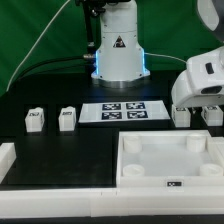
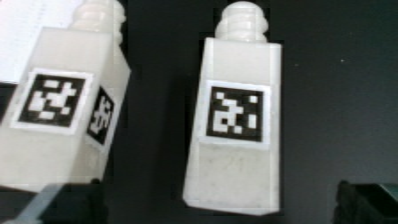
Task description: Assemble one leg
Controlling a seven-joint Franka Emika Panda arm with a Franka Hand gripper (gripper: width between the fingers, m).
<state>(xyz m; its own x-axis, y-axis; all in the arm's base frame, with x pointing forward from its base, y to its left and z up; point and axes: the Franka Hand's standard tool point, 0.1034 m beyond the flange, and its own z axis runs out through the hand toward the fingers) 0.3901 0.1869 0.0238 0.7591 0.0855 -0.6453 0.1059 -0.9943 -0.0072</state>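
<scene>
The gripper grabs the leg by its plain tagged end [image 2: 233,186] next, leaving the leg's rounded knob free to enter the tray's socket.
In the wrist view two white legs with black-and-white tags lie side by side on the black table. One leg [image 2: 237,110] lies between my fingers and the other leg [image 2: 71,100] lies beside it. My gripper [image 2: 217,206] is open, with one dark fingertip [image 2: 370,200] on each side of the middle leg's end, apart from it. In the exterior view my white hand [image 1: 205,80] hangs over these two legs [image 1: 183,116] at the right. Two more legs [image 1: 34,120] [image 1: 67,119] lie at the left.
The large white tray-like part [image 1: 128,172] with corner sockets lies at the front. The marker board [image 1: 122,111] lies in the middle, before the arm's base [image 1: 118,55]. A white rail [image 1: 8,160] runs along the front left edge.
</scene>
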